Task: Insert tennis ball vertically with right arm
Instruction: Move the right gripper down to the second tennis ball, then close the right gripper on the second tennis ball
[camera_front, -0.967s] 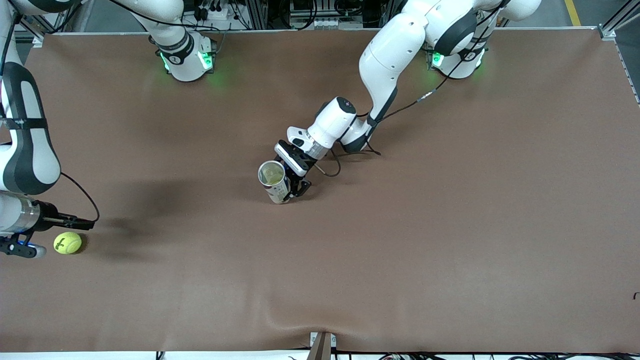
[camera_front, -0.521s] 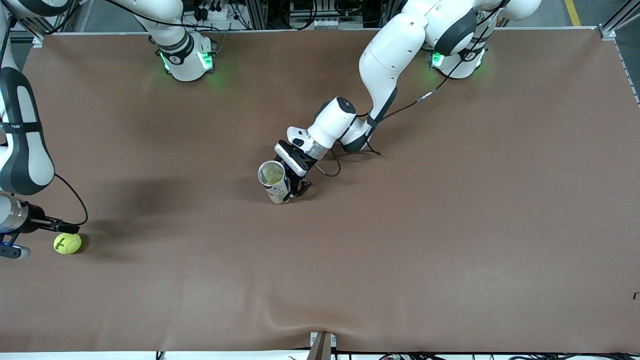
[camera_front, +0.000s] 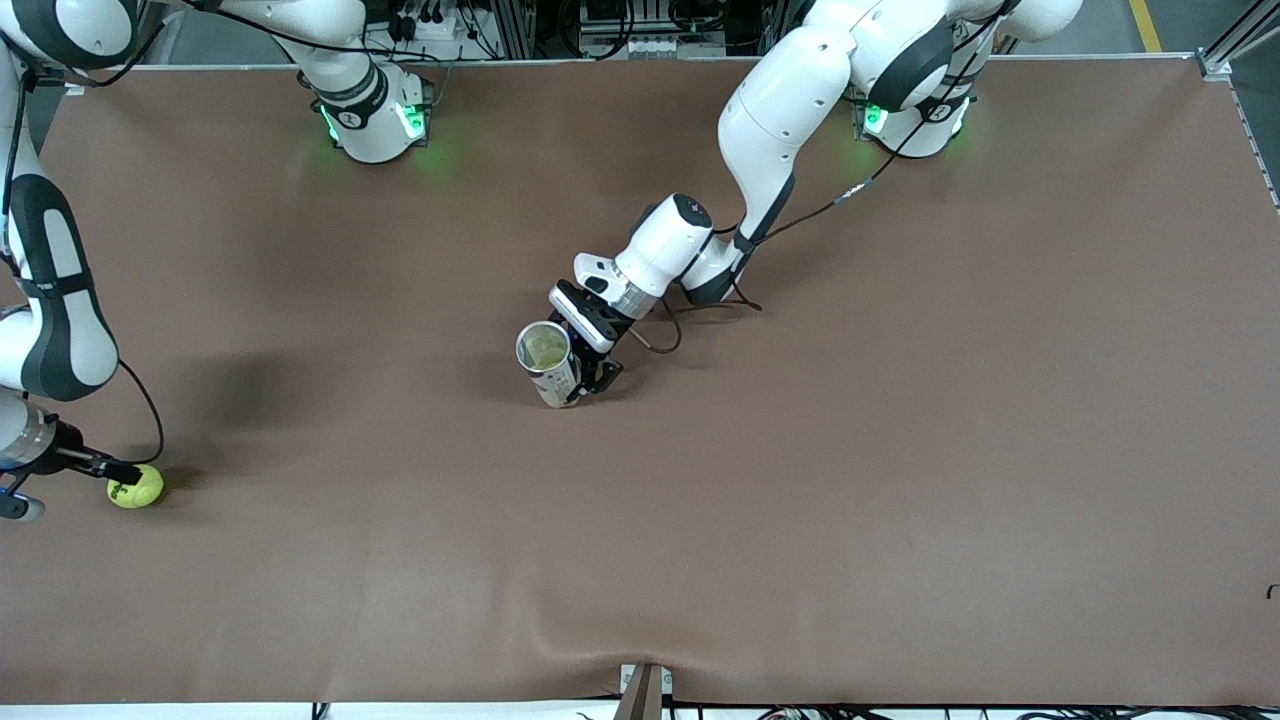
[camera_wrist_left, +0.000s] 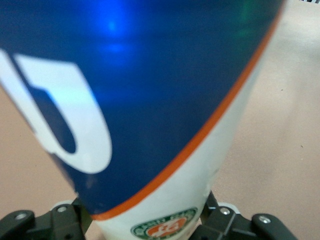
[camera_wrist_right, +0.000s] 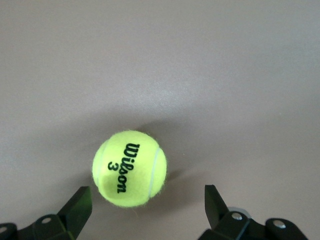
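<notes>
The fingers of my right gripper don't reach the sides of the tennis ball yet, so they would miss if I closed now. My right gripper should first move down about 4 cm toward the ball and then close on it.
A yellow-green tennis ball (camera_front: 136, 488) lies on the brown table near the edge at the right arm's end. My right gripper (camera_front: 75, 488) is open and low beside the ball. In the right wrist view the ball (camera_wrist_right: 130, 168) sits just ahead of my right gripper (camera_wrist_right: 145, 205), between the lines of its two fingers (camera_wrist_right: 77, 207), and touches neither. My left gripper (camera_front: 588, 380) is shut on an upright ball can (camera_front: 548, 360) at the table's middle. The can's top is open. In the left wrist view the blue, white and orange can (camera_wrist_left: 150, 100) fills the frame.
The brown mat (camera_front: 800, 480) covers the whole table. Both arm bases stand along the table's edge farthest from the front camera. A small bracket (camera_front: 645, 690) sits at the table's edge nearest the front camera.
My right gripper has shifted toward the table edge at the right arm's end and closed in on the ball. The ball, the can and the left arm have not moved.
</notes>
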